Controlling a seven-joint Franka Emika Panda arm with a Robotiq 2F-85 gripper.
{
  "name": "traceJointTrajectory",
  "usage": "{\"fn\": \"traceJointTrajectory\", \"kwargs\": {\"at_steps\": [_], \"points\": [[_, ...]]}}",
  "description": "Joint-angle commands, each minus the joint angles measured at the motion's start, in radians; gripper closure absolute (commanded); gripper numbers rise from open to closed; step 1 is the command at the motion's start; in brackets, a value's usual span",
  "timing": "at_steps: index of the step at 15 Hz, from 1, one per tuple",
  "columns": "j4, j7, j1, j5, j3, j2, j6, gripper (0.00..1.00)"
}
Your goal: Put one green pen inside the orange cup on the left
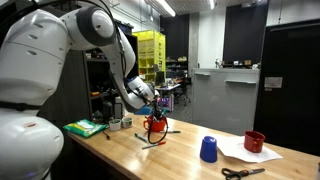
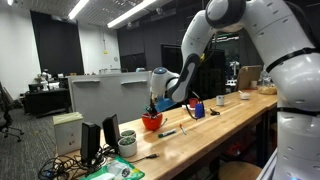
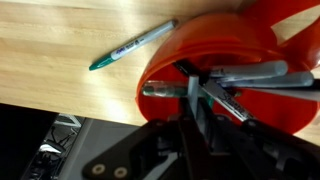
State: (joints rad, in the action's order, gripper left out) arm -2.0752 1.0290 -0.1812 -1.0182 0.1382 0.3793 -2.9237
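Note:
The green pen in my fingers points down inside the orange cup's rim and would fall in if let go, so my gripper needs to open its fingers.
The orange cup fills the right of the wrist view and stands on the wooden table in both exterior views. My gripper hangs right over its rim. Its fingers are close together on a green pen, which points down into the cup. Another green pen lies on the table beside the cup and also shows in an exterior view. Grey pens lie inside the cup.
A blue cup, a darker red cup, white paper and scissors sit further along the table. A green object lies near the robot base. A white mug stands beyond the blue cup.

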Motion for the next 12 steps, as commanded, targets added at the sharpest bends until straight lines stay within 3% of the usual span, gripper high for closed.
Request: {"fn": "traceJointTrajectory", "kwargs": {"at_steps": [1, 3, 12], "points": [[-0.018, -0.016, 0.004, 0.006, -0.008, 0.000, -0.001, 0.64], [-0.014, -0.020, 0.003, 0.011, -0.012, 0.003, 0.008, 0.61], [-0.021, -0.034, 0.003, 0.026, -0.033, 0.002, 0.040, 0.01]]}}
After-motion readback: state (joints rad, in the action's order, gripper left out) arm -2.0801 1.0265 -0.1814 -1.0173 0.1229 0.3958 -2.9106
